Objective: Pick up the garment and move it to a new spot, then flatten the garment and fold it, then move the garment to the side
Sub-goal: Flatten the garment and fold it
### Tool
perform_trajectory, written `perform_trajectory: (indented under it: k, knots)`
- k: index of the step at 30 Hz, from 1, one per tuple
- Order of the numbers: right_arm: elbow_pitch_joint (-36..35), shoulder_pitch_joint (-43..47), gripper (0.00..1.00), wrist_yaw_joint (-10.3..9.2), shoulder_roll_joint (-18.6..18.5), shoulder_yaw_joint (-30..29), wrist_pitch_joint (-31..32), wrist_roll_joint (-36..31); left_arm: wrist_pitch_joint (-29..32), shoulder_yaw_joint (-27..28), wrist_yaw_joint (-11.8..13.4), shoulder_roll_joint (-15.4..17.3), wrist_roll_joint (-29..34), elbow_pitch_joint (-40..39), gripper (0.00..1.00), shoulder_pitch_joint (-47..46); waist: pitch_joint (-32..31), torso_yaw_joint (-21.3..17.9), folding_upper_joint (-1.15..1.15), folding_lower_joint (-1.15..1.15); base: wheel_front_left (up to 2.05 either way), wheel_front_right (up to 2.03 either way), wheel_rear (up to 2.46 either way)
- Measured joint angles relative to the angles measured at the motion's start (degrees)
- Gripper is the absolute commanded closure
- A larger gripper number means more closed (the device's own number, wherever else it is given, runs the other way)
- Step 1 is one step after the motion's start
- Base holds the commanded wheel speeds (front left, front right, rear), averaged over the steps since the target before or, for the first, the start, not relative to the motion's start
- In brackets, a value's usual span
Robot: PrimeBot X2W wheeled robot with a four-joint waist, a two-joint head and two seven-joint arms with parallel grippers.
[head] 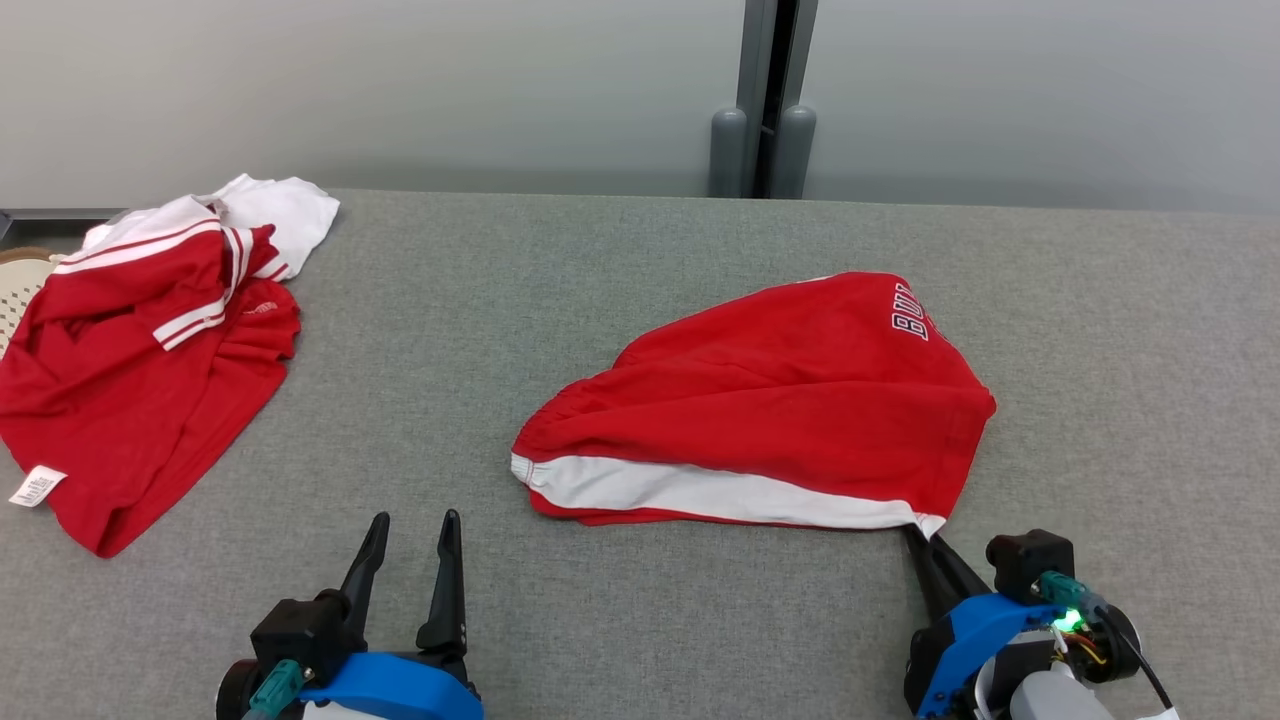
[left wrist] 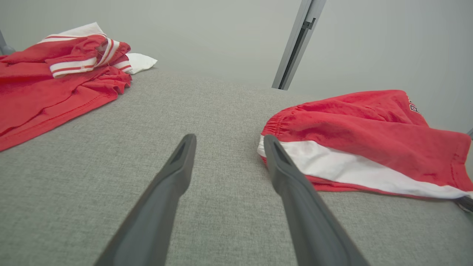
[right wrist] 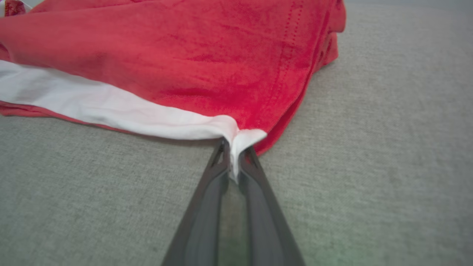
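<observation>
The left gripper grabs the shorts by the waistband's white stripe end (head: 522, 468) next, since the gathered elastic edge (head: 552, 422) stands up while the leg lies slack.
A pair of red shorts (head: 780, 400) with a white side stripe and white lettering lies bunched on the grey table (head: 600, 280), right of centre. My right gripper (head: 922, 532) is shut on the shorts' near right corner; in the right wrist view the white hem (right wrist: 236, 138) is pinched between its fingers (right wrist: 207, 184). My left gripper (head: 412, 520) stands open near the front edge, left of the shorts' waistband (left wrist: 275, 123), with nothing between its fingers (left wrist: 173, 173) and not touching the cloth.
A heap of red and white garments (head: 150, 340) lies at the table's far left, also in the left wrist view (left wrist: 63, 70). A grey wall with a vertical post (head: 765, 100) stands behind the table. Bare table surface lies between the two piles.
</observation>
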Motion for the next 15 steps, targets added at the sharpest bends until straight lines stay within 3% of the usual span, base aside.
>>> perform_trajectory:
  k: [7,15]
  knots:
    - [-1.7,-0.4,1.0,0.0,0.0,-1.1,0.0,-0.5,0.0,-1.9,0.0,0.0,0.5,0.5,0.0,-1.1,0.3,-0.4,0.0,0.0,0.0,0.0,0.0]
    - [-3.1,-0.2,1.0,0.0,0.0,-3.7,0.0,-3.2,0.2,-11.0,0.0,2.4,-1.5,9.6,0.0,-8.4,1.1,-1.5,0.0,0.0,0.0,0.0,0.0]
